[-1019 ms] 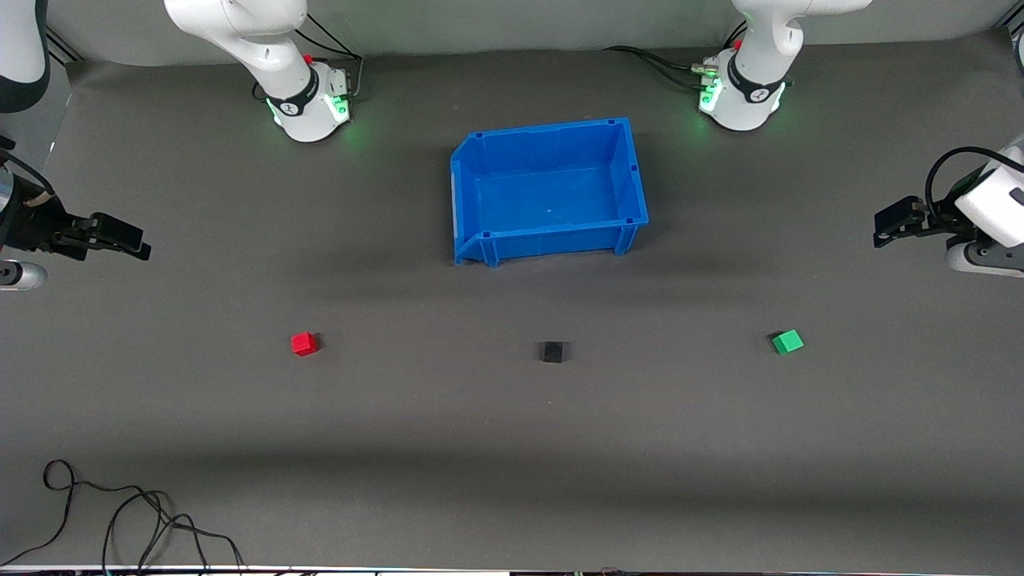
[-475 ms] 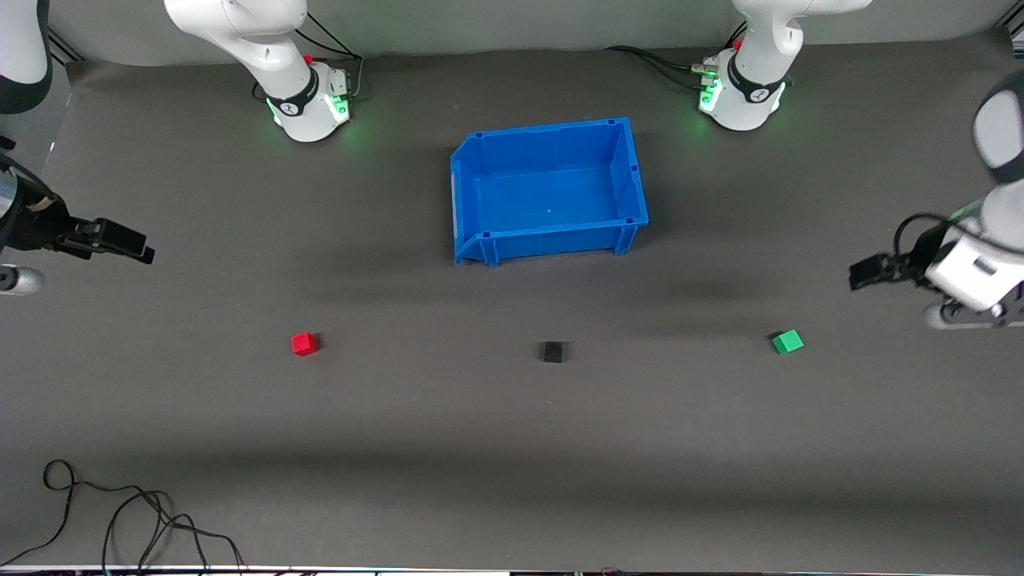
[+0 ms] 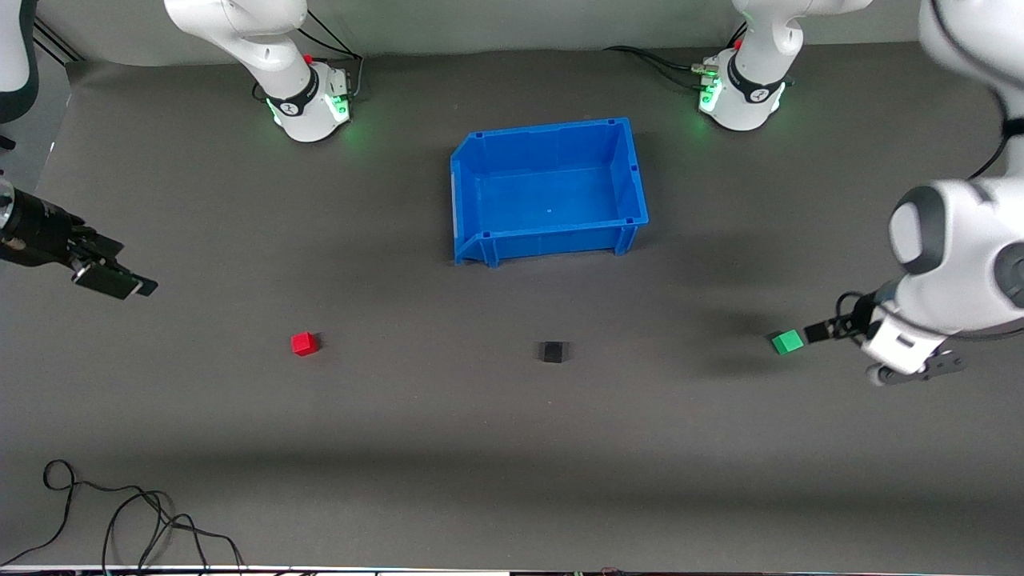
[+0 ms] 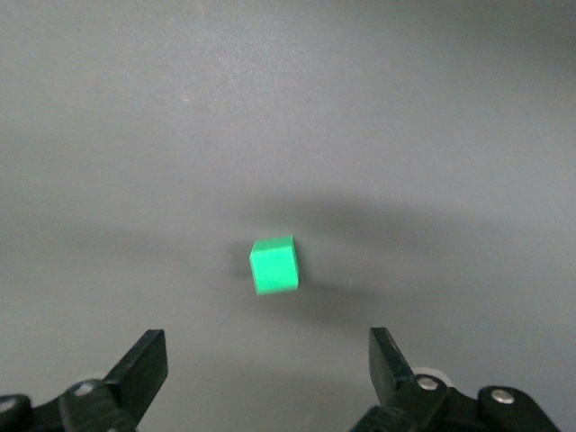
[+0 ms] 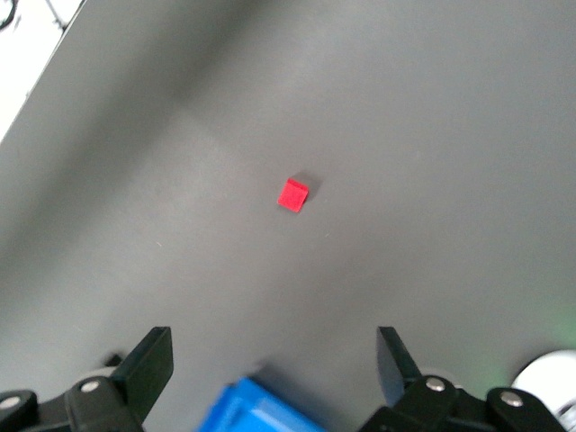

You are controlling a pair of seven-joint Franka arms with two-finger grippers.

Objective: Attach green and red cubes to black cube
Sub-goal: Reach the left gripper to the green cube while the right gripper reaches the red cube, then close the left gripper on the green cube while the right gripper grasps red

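Observation:
My left gripper grabs two opposite sides of the green cube [image 3: 787,342] next, which leaves one side of it free to join the black cube [image 3: 552,352].
The red cube [image 3: 303,344], the black cube [image 3: 552,352] and the green cube [image 3: 787,342] lie in a row across the table, far apart, nearer the front camera than the bin. My left gripper [image 3: 818,332] hangs just beside the green cube, toward the left arm's end of the table. In the left wrist view it [image 4: 267,369] is open and empty, with the green cube [image 4: 274,265] ahead of its fingers. My right gripper [image 3: 120,280] is up at the right arm's end of the table. In the right wrist view it [image 5: 274,364] is open, with the red cube [image 5: 293,194] far off.
An empty blue bin [image 3: 472,196] stands at the table's middle, between the arm bases; its corner shows in the right wrist view [image 5: 256,409]. A loose black cable [image 3: 120,520] lies at the front corner on the right arm's end.
My left arm has swung down and in toward the green cube, its gripper now just beside it. My right gripper has dropped slightly and turned.

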